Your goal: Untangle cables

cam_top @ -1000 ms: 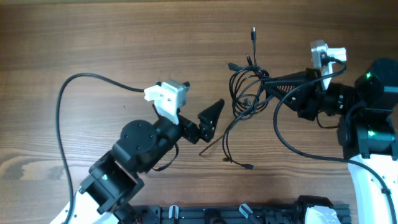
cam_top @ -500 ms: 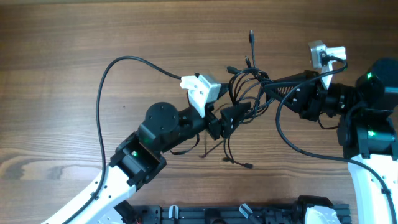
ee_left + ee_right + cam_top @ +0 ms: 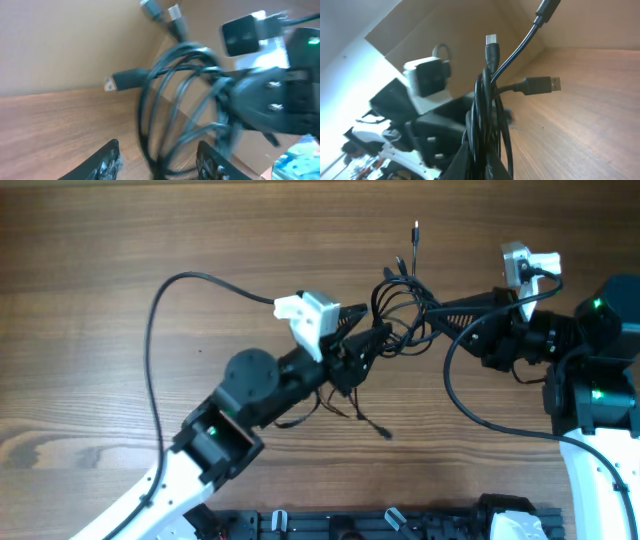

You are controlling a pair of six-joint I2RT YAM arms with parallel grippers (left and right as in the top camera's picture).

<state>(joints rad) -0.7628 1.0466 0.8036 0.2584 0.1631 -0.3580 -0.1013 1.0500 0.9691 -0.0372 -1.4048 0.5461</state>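
Observation:
Next, my left gripper grabs the cables' hanging loops opposite my right gripper, leaving the plugs free to untangle the cables.
The cables are a tangle of thin black loops lifted above the wooden table. One plug sticks up at the top and a loose tail ends in a plug lower down. My right gripper is shut on the bundle from the right. In the right wrist view the gripper pinches the cords, with USB plugs fanning out above. My left gripper is open at the tangle's left side. In the left wrist view the loops hang between its spread fingers.
The left arm's thick black wire arcs over the table's left part. The right arm's wire loops below the right gripper. A black rail runs along the near edge. A tan wall stands behind the table.
My left arm swung right and up from the table's middle to the tangle, and its open jaws now straddle the loops. The tangle shifted slightly up; the loose tail was drawn left.

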